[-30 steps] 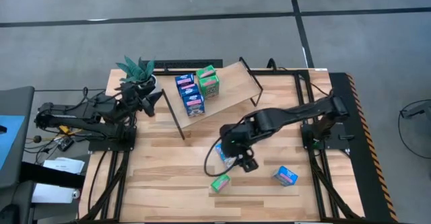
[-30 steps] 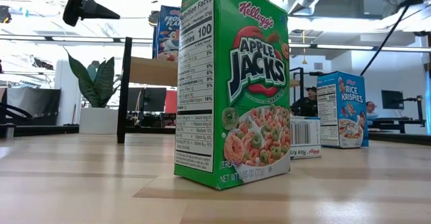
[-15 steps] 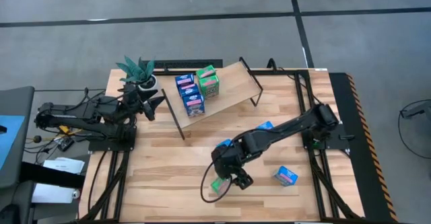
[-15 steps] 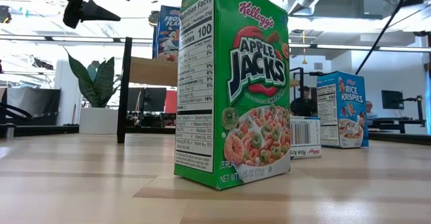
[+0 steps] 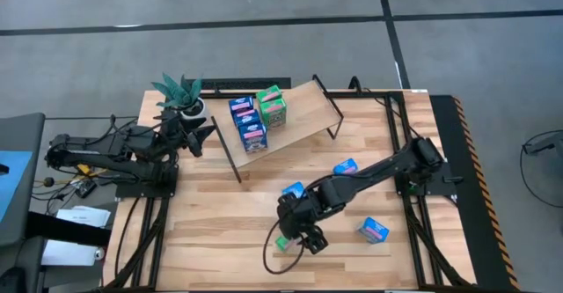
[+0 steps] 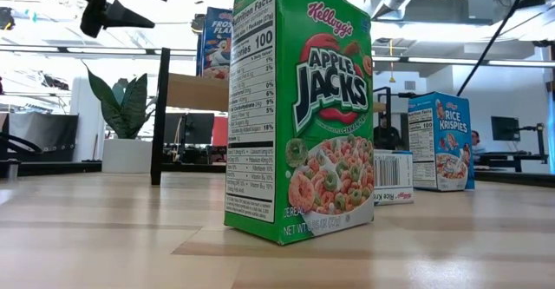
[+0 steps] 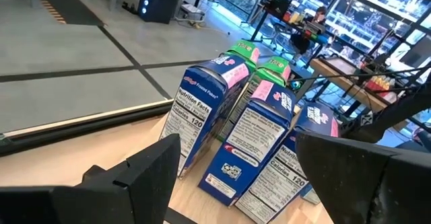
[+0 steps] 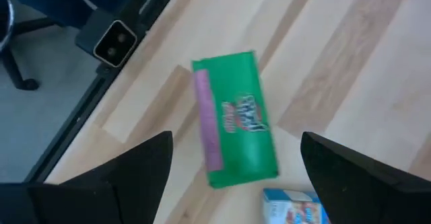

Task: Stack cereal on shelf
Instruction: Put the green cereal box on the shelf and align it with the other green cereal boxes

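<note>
My right gripper's open fingers are above the green box's top and would miss the box if they closed now, so my right gripper should move down first.
A green cereal box stands upright on the table near its front edge. My right gripper hangs open above it, one finger on either side, touching nothing. Three blue boxes rest on the table around it. The tilted wooden shelf at the back holds blue boxes and two green ones, leaning together. My left gripper waits open beside the shelf's left end, facing those boxes.
A potted plant stands at the far left behind my left gripper. The shelf's black rod legs reach down to the table. A small camera sits on the table's near edge, close to the green box. Bare wood lies at the near left.
My right gripper has moved toward the table's near edge and a little left, and has sunk, ending over the green box. The boxes have stayed where they were.
</note>
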You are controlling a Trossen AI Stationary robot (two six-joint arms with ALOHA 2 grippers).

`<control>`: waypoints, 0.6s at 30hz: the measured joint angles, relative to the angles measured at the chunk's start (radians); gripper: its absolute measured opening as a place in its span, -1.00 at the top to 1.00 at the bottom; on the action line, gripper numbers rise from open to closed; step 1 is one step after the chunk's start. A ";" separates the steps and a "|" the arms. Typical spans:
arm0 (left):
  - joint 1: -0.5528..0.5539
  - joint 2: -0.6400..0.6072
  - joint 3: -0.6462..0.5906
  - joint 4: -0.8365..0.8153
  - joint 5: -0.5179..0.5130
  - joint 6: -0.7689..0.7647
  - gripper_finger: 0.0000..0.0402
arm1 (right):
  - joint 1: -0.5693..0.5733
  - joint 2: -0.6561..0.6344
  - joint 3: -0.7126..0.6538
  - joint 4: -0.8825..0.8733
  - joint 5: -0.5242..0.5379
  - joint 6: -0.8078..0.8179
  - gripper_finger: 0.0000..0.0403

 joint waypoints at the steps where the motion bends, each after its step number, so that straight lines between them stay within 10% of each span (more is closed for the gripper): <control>1: 0.000 0.000 0.000 -0.002 0.000 0.000 -0.41 | 0.003 0.000 0.000 -0.002 0.004 0.003 -0.75; 18: 0.000 0.000 0.000 -0.019 -0.001 0.000 -0.41 | -0.014 0.062 0.000 0.002 -0.043 0.074 -0.70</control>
